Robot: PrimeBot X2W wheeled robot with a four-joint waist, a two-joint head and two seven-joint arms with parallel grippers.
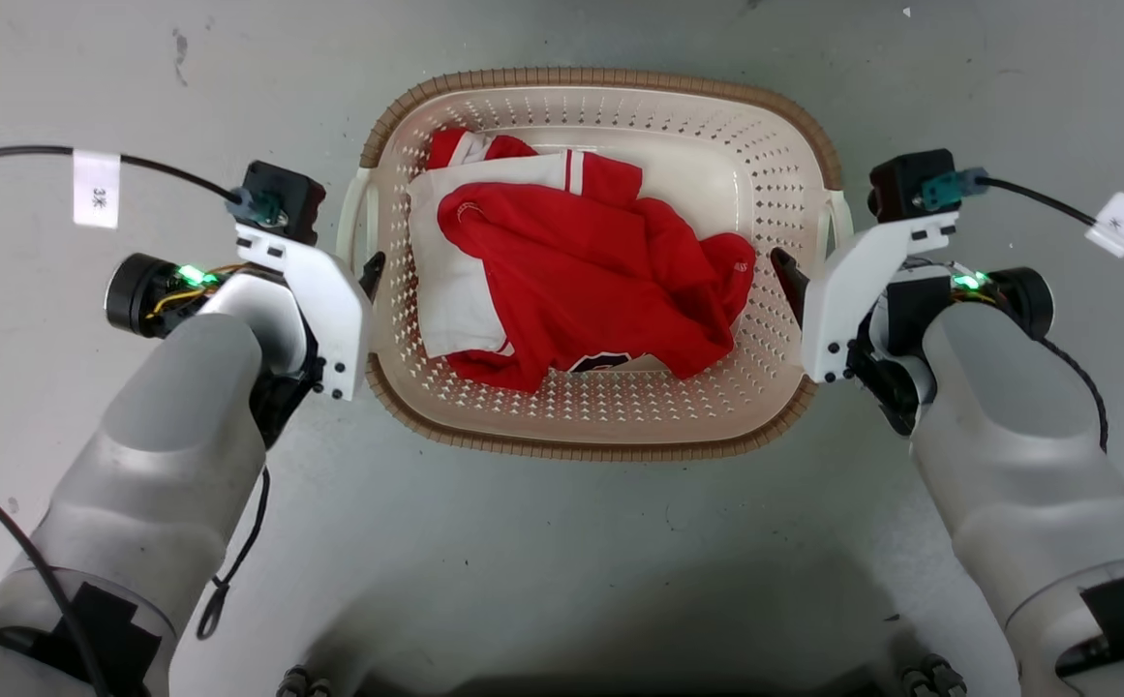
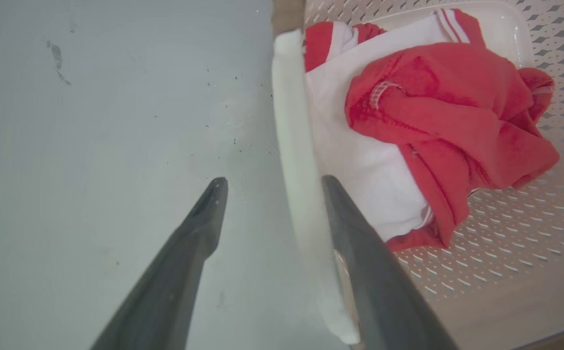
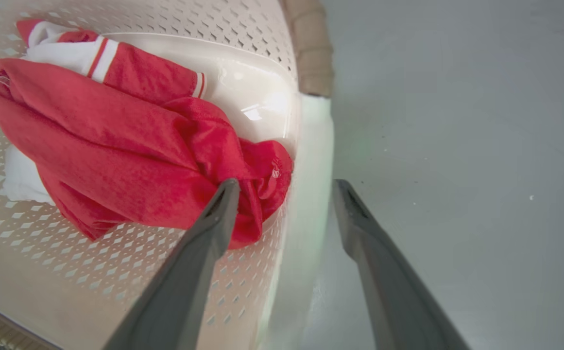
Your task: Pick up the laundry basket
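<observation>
The robot's right gripper needs to grab the laundry basket by its white handle (image 1: 836,221) (image 3: 309,146) next. Then it can pick the basket up.
The laundry basket (image 1: 600,79), cream with perforated walls and a brown woven-look rim, stands on the grey floor straight ahead. Red and white clothes (image 1: 581,271) lie inside it. My left gripper (image 1: 364,276) is at the basket's left side. In the left wrist view this gripper (image 2: 273,183) is open, one finger on each side of the white handle (image 2: 291,146). My right gripper (image 1: 794,276) is at the basket's right side. In the right wrist view it (image 3: 285,183) is also open, straddling the other white handle (image 3: 313,160), with its inner finger over the red cloth (image 3: 116,141).
Black cables with white tags (image 1: 96,189) (image 1: 1118,223) trail from both wrists over the floor. The bare grey floor (image 1: 562,542) surrounds the basket. Parts of my base (image 1: 305,682) show at the bottom edge.
</observation>
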